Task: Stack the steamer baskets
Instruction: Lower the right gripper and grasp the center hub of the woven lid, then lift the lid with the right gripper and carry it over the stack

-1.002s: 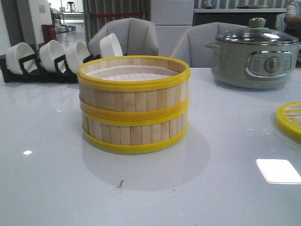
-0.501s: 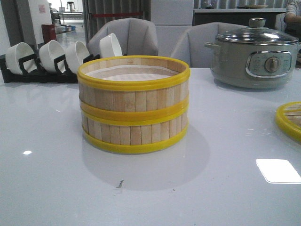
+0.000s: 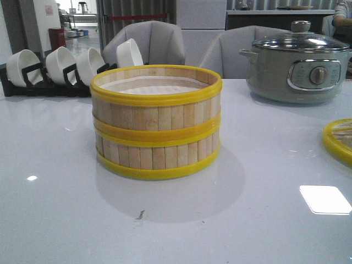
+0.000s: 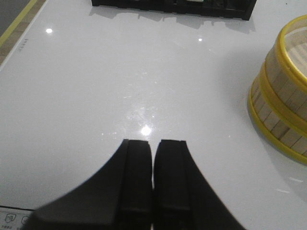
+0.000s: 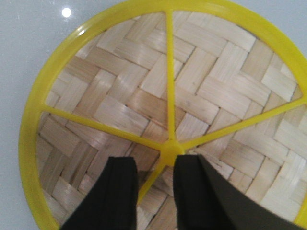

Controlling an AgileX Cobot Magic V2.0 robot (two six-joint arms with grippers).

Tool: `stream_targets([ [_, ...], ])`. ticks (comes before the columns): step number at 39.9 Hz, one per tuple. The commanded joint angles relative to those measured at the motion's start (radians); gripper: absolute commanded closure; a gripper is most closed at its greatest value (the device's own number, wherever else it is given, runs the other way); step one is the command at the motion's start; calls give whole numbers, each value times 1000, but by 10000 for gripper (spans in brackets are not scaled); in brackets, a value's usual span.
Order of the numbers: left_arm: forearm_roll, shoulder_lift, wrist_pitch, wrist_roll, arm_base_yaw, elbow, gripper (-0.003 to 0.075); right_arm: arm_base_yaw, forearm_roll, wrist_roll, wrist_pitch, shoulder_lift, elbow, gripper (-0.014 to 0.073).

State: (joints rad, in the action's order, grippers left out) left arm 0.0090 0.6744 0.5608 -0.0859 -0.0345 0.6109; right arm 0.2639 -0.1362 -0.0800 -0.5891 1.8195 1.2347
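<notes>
The lid's yellow middle (image 5: 171,151) is beyond both fingers above the woven lid, so my right gripper should lower toward it before closing.
Two steamer baskets (image 3: 157,124) stand stacked at the table's middle, pale slats with yellow rims, the top one open. They also show in the left wrist view (image 4: 283,105). My left gripper (image 4: 153,143) is shut and empty, over bare table beside the stack. The woven yellow-rimmed lid (image 3: 338,140) lies at the table's right edge, partly cut off. In the right wrist view the lid (image 5: 192,81) fills the frame. My right gripper (image 5: 154,165) is open just above it, its fingers either side of a yellow spoke near the hub. Neither gripper shows in the front view.
A grey electric pot with a glass lid (image 3: 300,63) stands at the back right. A black rack of white bowls (image 3: 55,69) stands at the back left and shows in the left wrist view (image 4: 172,7). Grey chairs (image 3: 154,41) stand behind the table.
</notes>
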Motion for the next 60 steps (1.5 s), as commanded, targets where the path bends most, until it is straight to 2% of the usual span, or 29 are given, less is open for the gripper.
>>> stream_targets([
  [1,-1,-3,-73,-7,-6,30,635,7,10,-10,53,-34,36,274],
  [48,-1,-3,-73,-7,-6,30,635,7,10,-10,85,22,83,277],
  [51,-1,-3,-73,-7,-6,30,635,7,10,-10,85,22,83,318],
  [58,-1,-3,-73,-7,-6,30,635,7,10,-10,70,22,83,557],
  [60,-1,-3,-73,-7,-6,30,635,7,10,-10,67,22,83,561],
])
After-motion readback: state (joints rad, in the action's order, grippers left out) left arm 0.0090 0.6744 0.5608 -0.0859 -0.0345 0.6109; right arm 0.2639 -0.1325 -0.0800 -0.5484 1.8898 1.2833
